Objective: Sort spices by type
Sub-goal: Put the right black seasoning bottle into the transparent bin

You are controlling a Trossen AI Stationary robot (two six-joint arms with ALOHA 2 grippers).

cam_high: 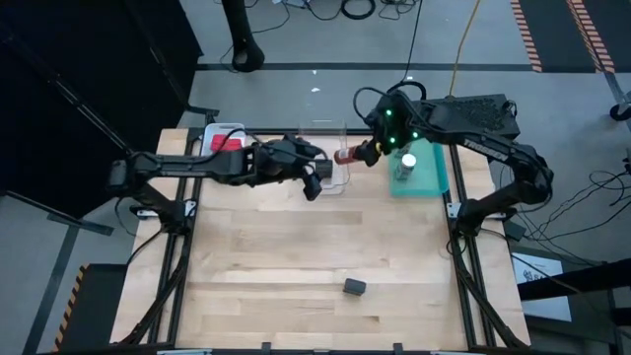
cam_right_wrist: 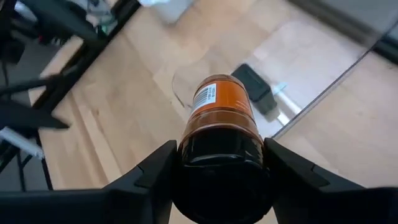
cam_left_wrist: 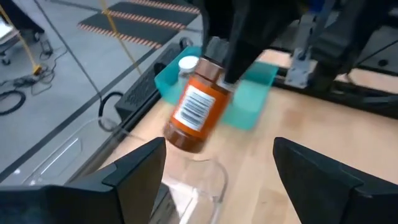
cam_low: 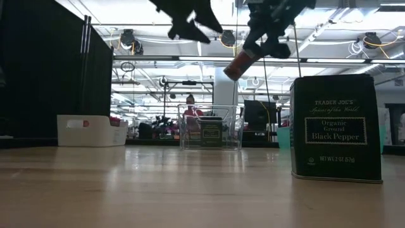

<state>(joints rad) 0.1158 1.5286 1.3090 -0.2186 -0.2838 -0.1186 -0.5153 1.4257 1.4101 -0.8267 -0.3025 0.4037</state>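
The orange-red spice jar's dark cap (cam_left_wrist: 217, 51) is held in the right gripper, so the left gripper will next grab the jar by its base end (cam_left_wrist: 185, 135).
An orange-red spice jar (cam_high: 343, 156) with a white barcode label is in the air at the clear tray's right edge, in my right gripper (cam_high: 361, 153), which is shut on it. My left gripper (cam_high: 314, 185) hovers open just left of it, near the clear tray (cam_high: 323, 138), its fingers wide apart (cam_left_wrist: 217, 165). A dark tin (cam_right_wrist: 252, 84) lies in the clear tray. A black pepper tin (cam_high: 355, 287) stands on its base near the table's near edge. A white-capped jar (cam_high: 404, 163) stands in the teal tray, and a red tin (cam_high: 227, 144) sits in the white tray. My right gripper holds the orange-red jar by its dark cap end (cam_right_wrist: 221, 158), pinched between the two fingers (cam_right_wrist: 165, 165). The fingers reach along the jar, slanting down toward the table's left. The jar is lifted clear and tilted, its base (cam_low: 232, 73) pointing down and left.
The white tray (cam_high: 212, 133) is at the far left and the teal tray (cam_high: 434, 177) at the far right. The clear tray stands between them. The two arms are close together over the clear tray. Bare wood lies across the table's middle and near side.
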